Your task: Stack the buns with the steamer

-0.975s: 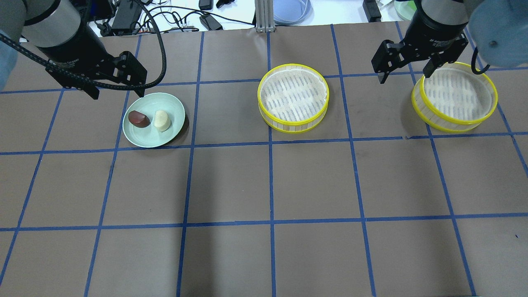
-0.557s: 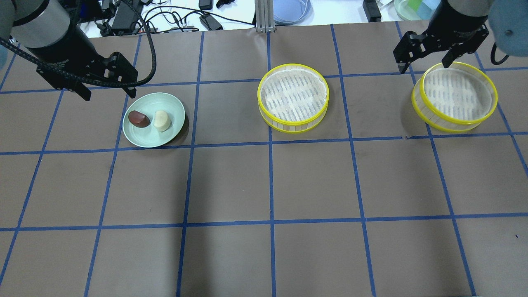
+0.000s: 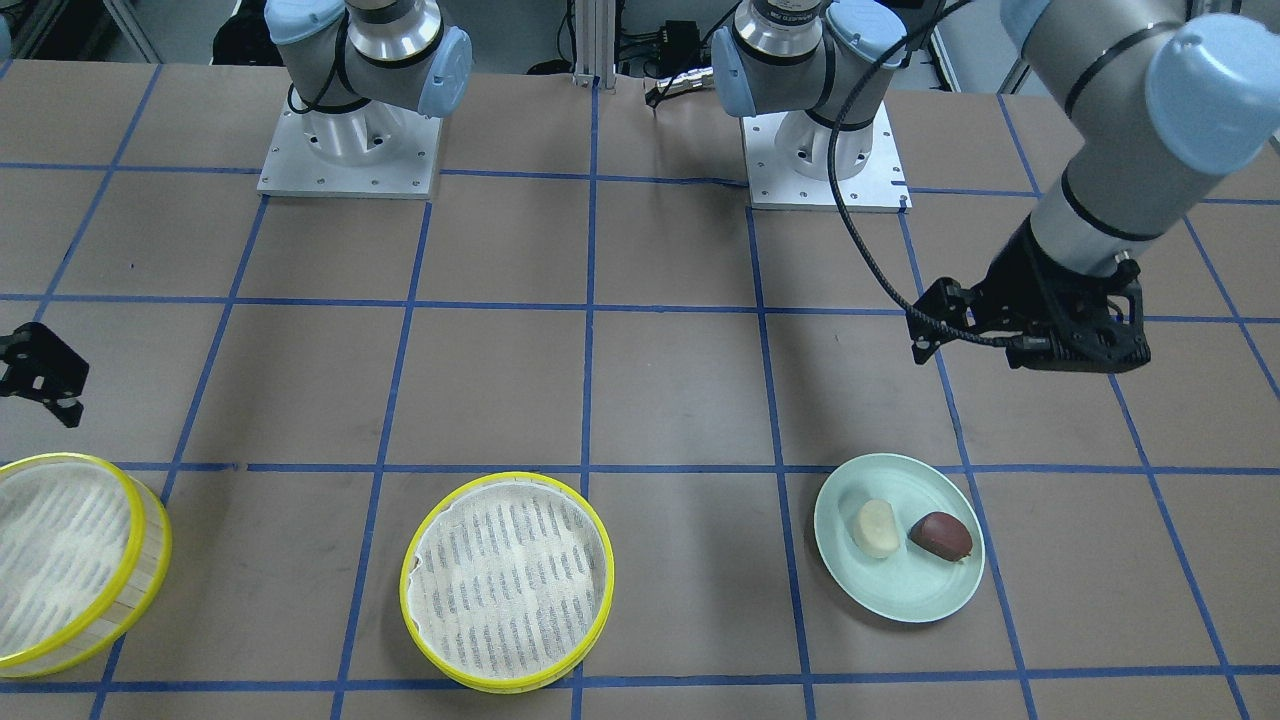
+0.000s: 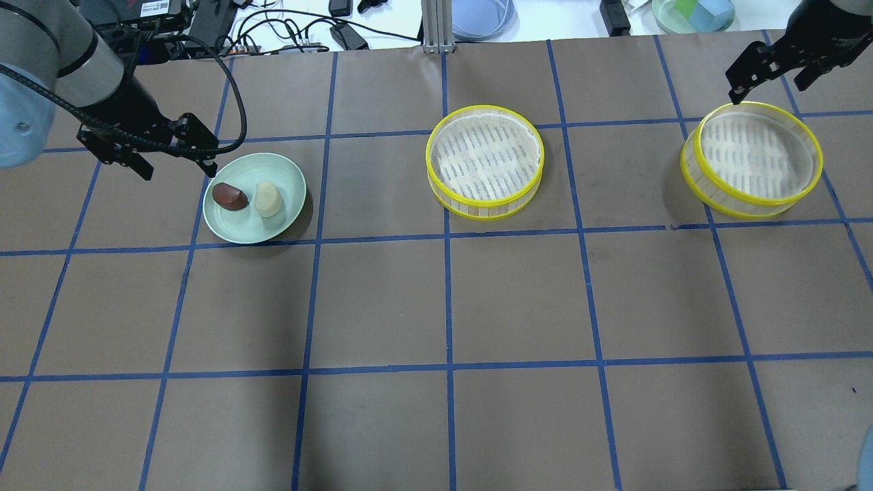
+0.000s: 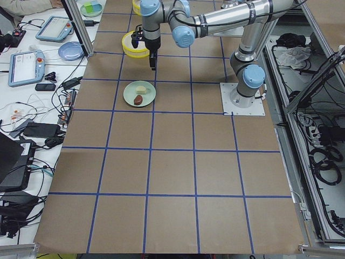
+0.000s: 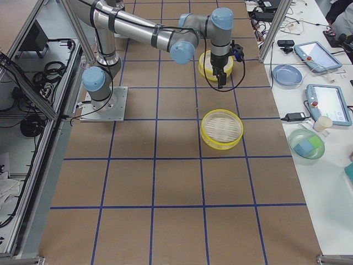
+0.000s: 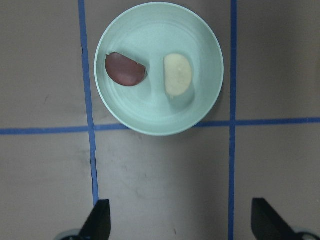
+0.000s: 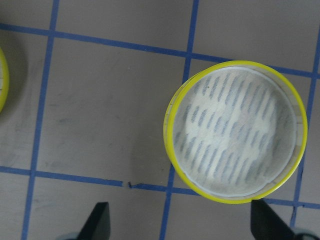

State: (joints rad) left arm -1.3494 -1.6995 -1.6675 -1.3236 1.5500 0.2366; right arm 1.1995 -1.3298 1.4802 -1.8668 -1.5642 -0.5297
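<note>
Next, my right gripper grips the tray by its yellow rim [image 8: 292, 170], to stack this steamer tray [image 8: 235, 130] onto the other.
The dark reddish-brown bun [image 4: 230, 196] and the creamy white bun [image 4: 268, 199] lie side by side on a pale green plate [image 4: 235, 233]. Both show in the left wrist view, the brown bun [image 7: 126, 70] left of the white bun [image 7: 178, 75]. One steamer tray [image 4: 485, 157] stands mid-table and the other [image 4: 757, 153] at the right; both are empty. My left gripper [image 4: 176, 167] is open and empty, hovering by the plate's near rim. My right gripper [image 4: 767, 92] is open and empty above the near-left rim of the right tray [image 8: 235, 130].
Blue tape lines grid the brown table. Cables, adapters and bowls lie past the far edge [image 4: 327, 31]. The arm bases [image 3: 350, 150] stand at the robot's side. Tablets and dishes sit on the side bench [image 6: 309, 143].
My right gripper has moved right and toward the far edge, to the right tray's near-left rim. My left gripper has shifted left. Both stay open.
</note>
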